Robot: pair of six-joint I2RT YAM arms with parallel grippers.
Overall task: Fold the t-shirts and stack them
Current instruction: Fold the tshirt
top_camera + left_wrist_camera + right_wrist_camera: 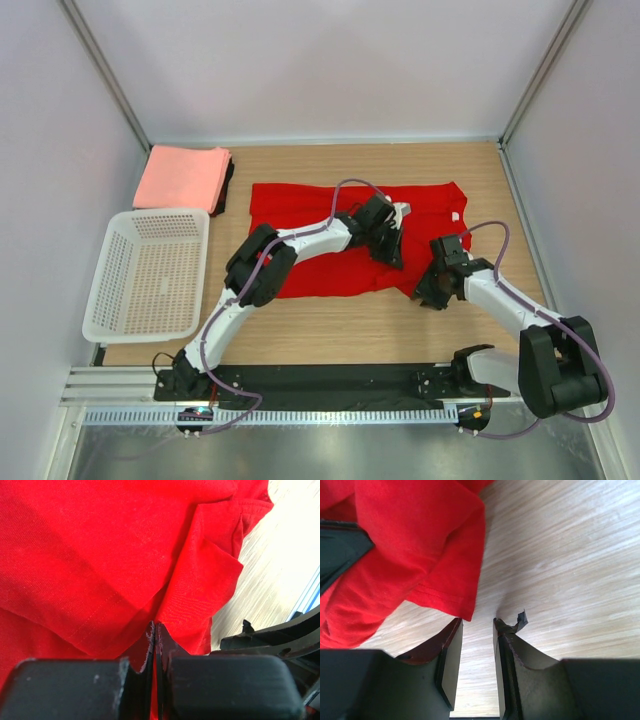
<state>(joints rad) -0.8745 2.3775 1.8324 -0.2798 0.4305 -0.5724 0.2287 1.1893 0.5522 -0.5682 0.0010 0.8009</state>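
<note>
The red t-shirt's near side should be folded over the rest of it, so my right gripper next needs to grab the red t-shirt's sleeve hem at its near corner point(412, 295) point(466, 614).
The bright red t-shirt point(300, 215) lies spread on the wooden table, partly folded at its right side. My left gripper point(385, 238) is over the shirt's right half and is shut on a fold of the red cloth point(100, 555); its closed tips point(156, 627) have cloth between them. My right gripper point(432, 292) is open and empty just above the table at the shirt's lower right edge; a red sleeve hem point(445, 600) hangs just beyond its tips point(477, 625). A folded salmon-pink shirt point(182, 177) lies on a dark one point(226, 190) at the back left.
A white mesh basket point(150, 272) stands at the left, in front of the folded stack. Bare wood point(480, 180) lies right of the shirt. White walls close in the table on three sides. A black rail point(330, 380) runs along the near edge.
</note>
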